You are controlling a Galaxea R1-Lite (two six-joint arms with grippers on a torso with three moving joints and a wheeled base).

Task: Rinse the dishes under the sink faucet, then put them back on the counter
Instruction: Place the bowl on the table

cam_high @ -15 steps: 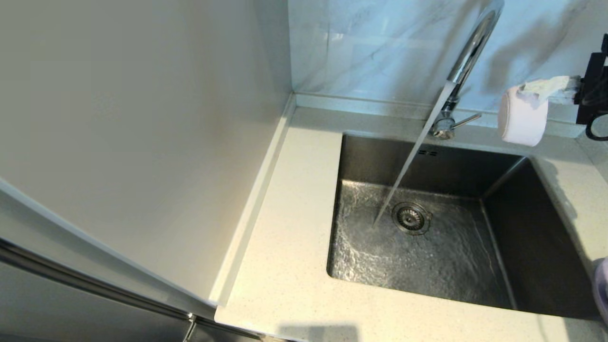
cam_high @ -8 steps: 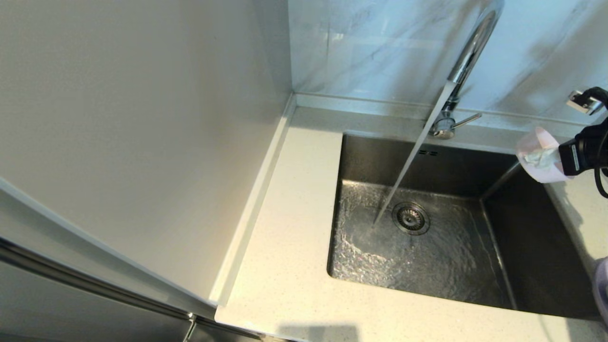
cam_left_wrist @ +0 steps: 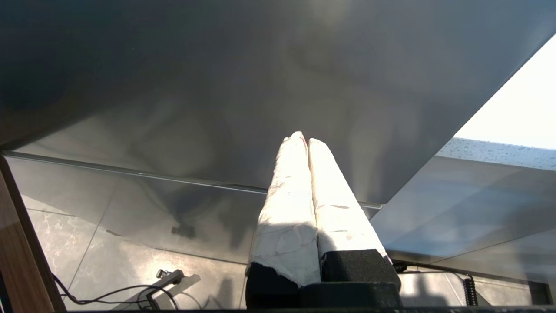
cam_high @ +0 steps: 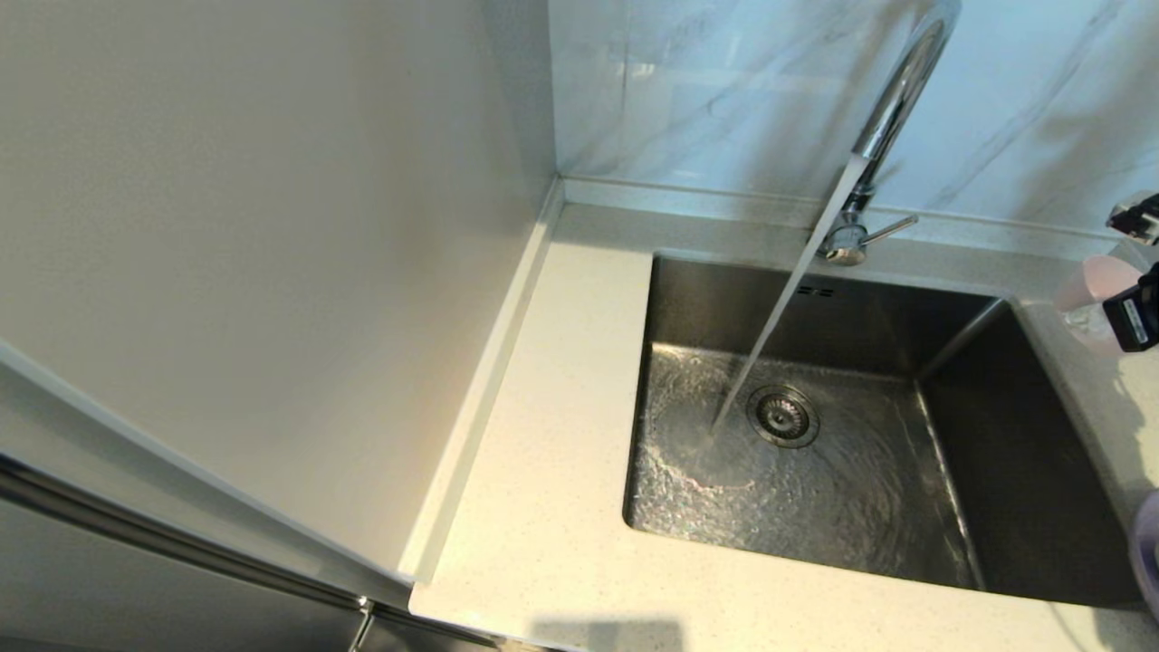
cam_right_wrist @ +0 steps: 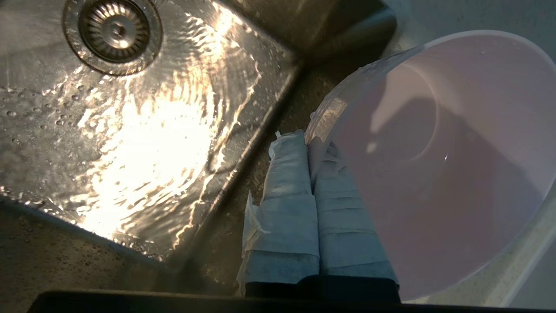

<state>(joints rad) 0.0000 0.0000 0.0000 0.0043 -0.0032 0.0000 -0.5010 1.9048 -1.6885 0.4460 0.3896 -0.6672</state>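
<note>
My right gripper holds the pink bowl (cam_high: 1087,294) (cam_right_wrist: 434,165) above the counter, and the bowl's rim is over the side of the sink. My right gripper should keep holding the bowl until I move it about 6 cm across, away from the sink, and lower it about 5 cm; only then is it time to let go.
My right gripper (cam_high: 1100,319) is at the far right edge of the head view, just past the sink's back right corner and over the counter (cam_high: 561,471). It is shut on the rim of the pale pink bowl (cam_high: 1087,294). In the right wrist view its wrapped fingers (cam_right_wrist: 289,182) pinch the bowl (cam_right_wrist: 434,165) by its rim, one inside and one outside. The faucet (cam_high: 892,100) runs a steady stream into the sink (cam_high: 1023,435), and water swirls around the drain (cam_high: 783,415). A sliver of the lavender plate (cam_high: 1148,552) shows on the counter at the right edge.
A tall pale panel (cam_high: 272,272) walls off the left side beside the counter. The marble wall panel (cam_high: 724,81) stands behind the faucet, whose thin lever (cam_high: 892,228) points right. My left gripper (cam_left_wrist: 304,140) is parked low, shut and empty, facing a grey cabinet front.
My right gripper has carried the pink bowl right and down, from beside the faucet to over the counter right of the sink, and the bowl has turned. Water keeps running.
</note>
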